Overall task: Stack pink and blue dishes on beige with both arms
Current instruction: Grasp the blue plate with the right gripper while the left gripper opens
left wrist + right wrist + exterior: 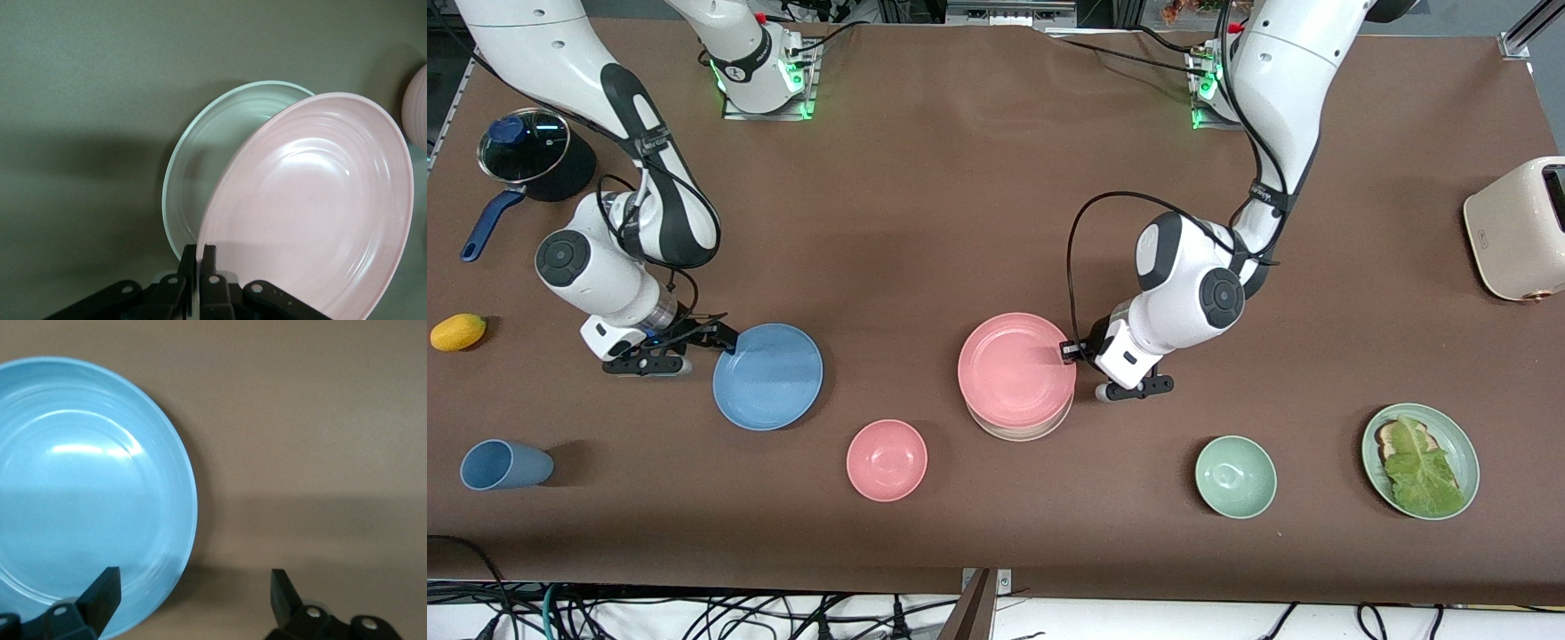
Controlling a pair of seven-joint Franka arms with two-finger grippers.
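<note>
Next, my right gripper picks up the blue plate [80, 493] by its rim [165, 581] to stack it on the beige one with the pink.
The pink plate [1016, 369] sits over the beige plate [1021, 433], shifted a little so that only the beige rim shows on the side nearer the camera. My left gripper [1069, 351] is shut on the pink plate's rim. In the left wrist view my left gripper [199, 248] pinches the pink plate [313, 213], with the pale beige plate [193, 173] under it. The blue plate [767, 376] lies flat toward the right arm's end. My right gripper [725, 336] stands open at its rim. In the right wrist view my right gripper [193, 580] has one finger over the blue plate [80, 493].
A pink bowl [887, 460] lies nearer the camera between the plates. A blue cup [505, 465], a yellow fruit [458, 332] and a lidded pot [529, 153] are at the right arm's end. A green bowl [1235, 476], a lettuce plate [1420, 460] and a toaster [1519, 229] are at the left arm's end.
</note>
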